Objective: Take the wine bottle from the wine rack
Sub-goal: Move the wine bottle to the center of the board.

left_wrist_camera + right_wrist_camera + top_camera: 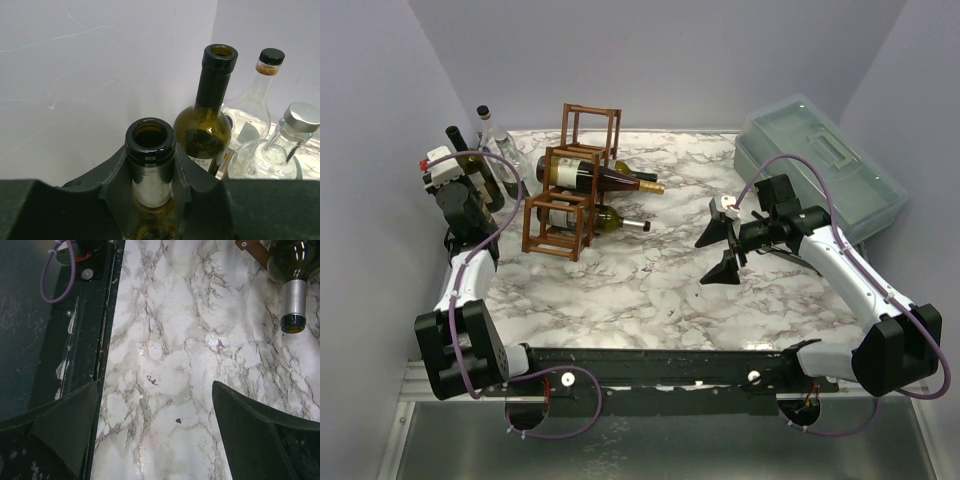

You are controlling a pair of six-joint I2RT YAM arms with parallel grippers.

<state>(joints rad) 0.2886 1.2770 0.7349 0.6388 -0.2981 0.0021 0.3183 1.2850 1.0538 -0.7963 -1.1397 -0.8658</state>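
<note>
The wine bottle is standing upright on the marble table with its base down. My left gripper is ready to let go of it and needs to open.
The reddish-brown wine rack point(568, 185) stands at the back left of the marble table. Three bottles lie in it: a dark gold-capped bottle point(605, 178) in the middle tier, another green bottle behind it and a green bottle point(612, 221) in the bottom tier, whose neck also shows in the right wrist view point(293, 297). My left gripper point(150, 172) is shut on the neck of an upright dark green wine bottle point(150, 145) left of the rack, by the left wall point(458, 160). My right gripper point(720, 245) is open and empty over the bare table, right of the rack.
A dark open bottle point(212, 120) and two clear glass bottles point(255, 107) point(280, 150) stand close beside the held bottle. A translucent grey toolbox point(820, 165) sits at the back right. The black base rail point(95, 315) runs along the near table edge.
</note>
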